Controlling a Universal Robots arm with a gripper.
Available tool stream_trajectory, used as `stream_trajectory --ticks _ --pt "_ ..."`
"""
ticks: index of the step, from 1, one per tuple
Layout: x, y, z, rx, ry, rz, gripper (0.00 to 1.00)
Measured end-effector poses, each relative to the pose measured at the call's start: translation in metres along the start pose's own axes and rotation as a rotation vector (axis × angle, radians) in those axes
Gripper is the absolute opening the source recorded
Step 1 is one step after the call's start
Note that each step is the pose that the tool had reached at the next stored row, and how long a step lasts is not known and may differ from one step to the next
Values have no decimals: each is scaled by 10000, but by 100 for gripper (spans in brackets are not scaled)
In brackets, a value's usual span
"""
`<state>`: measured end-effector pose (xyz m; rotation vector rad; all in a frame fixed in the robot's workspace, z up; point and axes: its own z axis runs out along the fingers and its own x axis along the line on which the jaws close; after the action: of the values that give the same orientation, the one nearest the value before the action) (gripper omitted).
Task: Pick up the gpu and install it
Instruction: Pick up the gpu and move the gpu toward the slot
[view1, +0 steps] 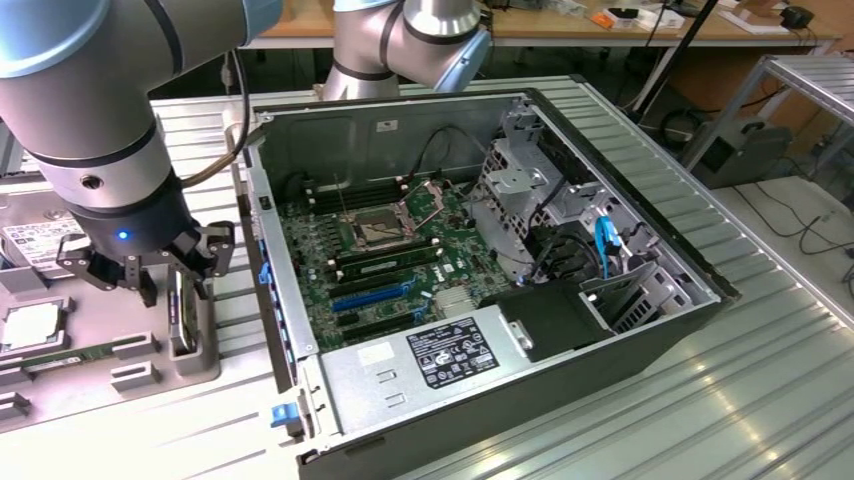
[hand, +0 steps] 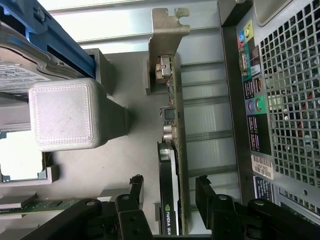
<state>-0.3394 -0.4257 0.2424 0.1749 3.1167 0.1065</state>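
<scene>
My gripper's fingers reach down on both sides of the GPU, above the grey holder tray, so I would catch the GPU if I closed them now.
The gpu (hand: 170, 200) stands on its edge in a grey holder tray (hand: 135, 145), a thin dark card with its silver bracket (hand: 169, 30) at the far end. My gripper (hand: 169, 197) is open, one black finger (hand: 134, 197) on each side of the card with a gap on both sides, holding nothing. In the exterior view the gripper (view1: 171, 285) hangs just above the gpu (view1: 183, 318), at the exterior view's left of the open computer case (view1: 641, 235). The motherboard (view1: 387, 250) lies bare inside, with blue slots (view1: 374, 295) near its front.
The tray (view1: 80, 385) also holds a silver drive with a white label (view1: 27, 245), a processor (view1: 27, 325) and a green memory strip (view1: 60, 355). A white printed block (hand: 62, 115) rises beside the card. The case's perforated rear panel (hand: 290, 100) runs close alongside the tray.
</scene>
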Motion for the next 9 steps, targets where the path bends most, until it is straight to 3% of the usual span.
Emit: stream_trajectory --ticks 4,5,9 --pt "0 0 0 0 0 0 55" --pt "0 0 0 0 0 0 62" --pt "0 0 0 0 0 0 60"
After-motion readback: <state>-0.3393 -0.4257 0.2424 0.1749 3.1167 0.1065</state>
